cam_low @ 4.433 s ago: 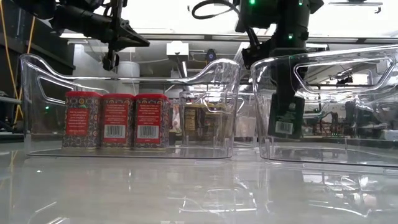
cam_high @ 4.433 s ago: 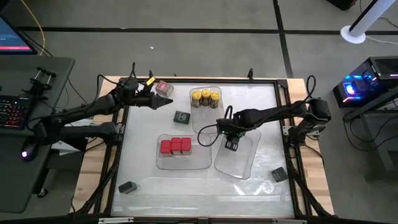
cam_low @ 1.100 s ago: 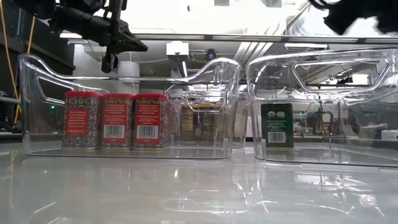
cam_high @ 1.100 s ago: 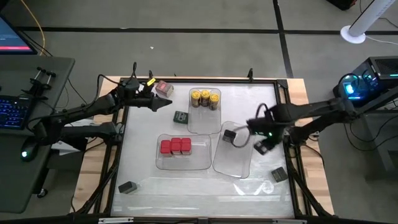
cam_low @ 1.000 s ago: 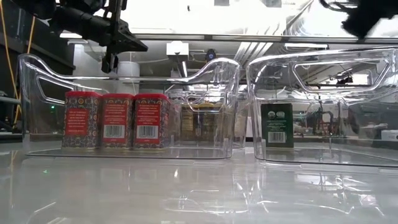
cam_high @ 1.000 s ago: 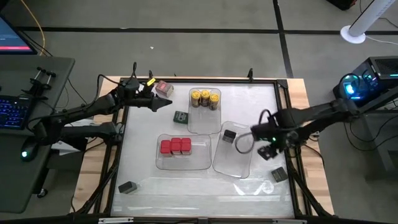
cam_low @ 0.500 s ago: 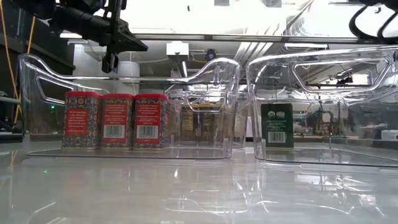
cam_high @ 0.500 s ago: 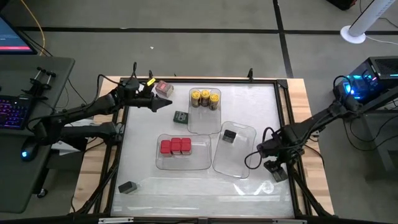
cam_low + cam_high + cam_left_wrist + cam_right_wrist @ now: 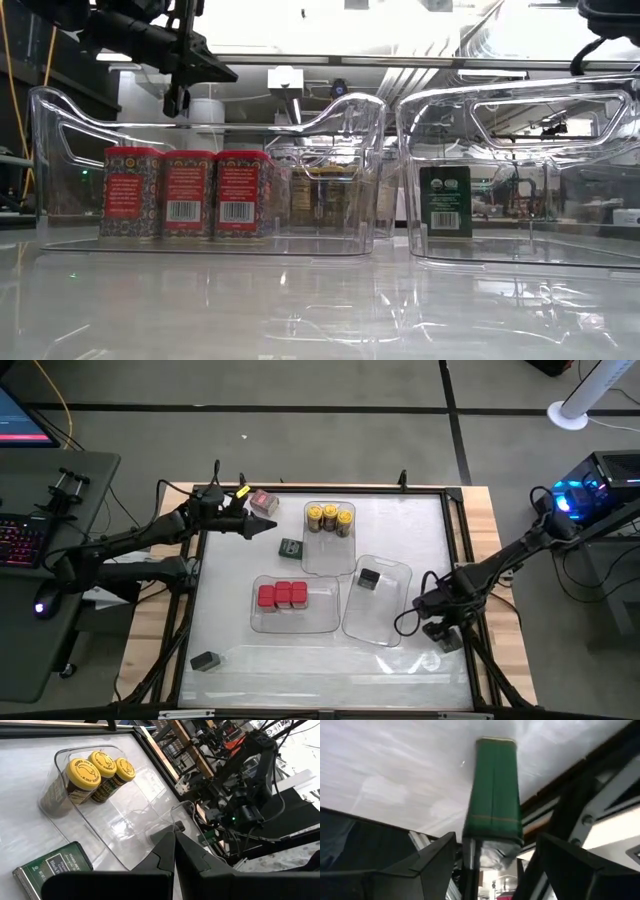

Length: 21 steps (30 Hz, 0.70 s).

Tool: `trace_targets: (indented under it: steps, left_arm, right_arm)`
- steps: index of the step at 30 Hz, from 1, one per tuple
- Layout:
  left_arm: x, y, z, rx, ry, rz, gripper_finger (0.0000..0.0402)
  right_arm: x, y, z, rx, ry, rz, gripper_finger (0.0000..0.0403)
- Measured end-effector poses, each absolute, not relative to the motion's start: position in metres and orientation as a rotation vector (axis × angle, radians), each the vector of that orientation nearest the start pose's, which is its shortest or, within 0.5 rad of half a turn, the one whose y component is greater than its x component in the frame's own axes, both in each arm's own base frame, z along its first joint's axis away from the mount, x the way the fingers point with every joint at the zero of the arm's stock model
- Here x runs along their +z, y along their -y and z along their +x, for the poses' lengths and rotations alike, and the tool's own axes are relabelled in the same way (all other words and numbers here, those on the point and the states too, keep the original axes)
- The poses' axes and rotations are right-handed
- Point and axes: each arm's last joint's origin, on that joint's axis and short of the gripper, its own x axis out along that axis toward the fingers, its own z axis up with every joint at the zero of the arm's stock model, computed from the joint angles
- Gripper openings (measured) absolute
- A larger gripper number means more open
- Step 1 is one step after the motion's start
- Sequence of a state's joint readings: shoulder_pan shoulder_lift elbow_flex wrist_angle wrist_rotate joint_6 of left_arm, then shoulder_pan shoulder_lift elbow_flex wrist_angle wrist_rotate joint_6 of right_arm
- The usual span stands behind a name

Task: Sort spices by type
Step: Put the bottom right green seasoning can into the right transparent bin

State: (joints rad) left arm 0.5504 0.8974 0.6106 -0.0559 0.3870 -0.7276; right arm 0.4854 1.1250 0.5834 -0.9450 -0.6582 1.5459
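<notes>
I should next grab the green tin (image 9: 494, 790) with my right gripper by its gold-lined end (image 9: 494, 826), so that it joins the dark tin in the clear tray.
My right gripper (image 9: 441, 631) (image 9: 497, 838) is open, low over a dark green tin (image 9: 451, 644) (image 9: 494, 790) that stands upright on the table by the right edge. Its fingers stand on either side of the tin's closer end without touching it. Another dark tin (image 9: 369, 578) (image 9: 445, 200) stands in the right clear tray (image 9: 385, 622). Three red tins (image 9: 282, 595) (image 9: 185, 192) stand in the middle tray. Three yellow-lidded jars (image 9: 330, 515) (image 9: 95, 767) stand in the far tray. My left gripper (image 9: 268, 524) (image 9: 174, 845) is shut and waits above the far left.
Loose on the table are a dark tin (image 9: 291, 547) (image 9: 55, 867) left of the far tray, a red-topped tin (image 9: 263, 500) at the far left corner, and a dark tin (image 9: 205, 660) near the near left corner. The table's raised frame (image 9: 470, 630) runs close beside my right gripper.
My right gripper has moved from over the right tray toward the table's near right corner and to the standing dark tin. In the low view it has left the picture at the upper right. The tin in the right tray has stayed upright.
</notes>
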Motion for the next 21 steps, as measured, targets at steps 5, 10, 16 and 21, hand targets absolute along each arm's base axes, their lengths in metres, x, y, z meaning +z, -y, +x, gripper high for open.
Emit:
trace_targets:
  steps: [5,10,16,21]
  left_arm:
    - [0.266,-0.093,0.173,0.27,-0.235,-0.884,0.0]
    - [0.266,-0.093,0.173,0.27,-0.235,-0.887,0.0]
    - [0.266,-0.093,0.173,0.27,-0.235,-0.884,0.0]
    - [0.266,-0.093,0.173,0.271,-0.235,-0.869,0.0]
  right_arm:
    - [0.171,-0.088,0.129,-0.443,-1.906,1.207,0.0272]
    - [0.165,-0.086,0.125,-0.486,-1.926,1.219,0.0237]
    - [0.169,-0.087,0.126,-0.454,-1.945,1.214,0.0118]
    - [0.194,-0.089,0.128,-0.339,-1.966,1.176,0.012]
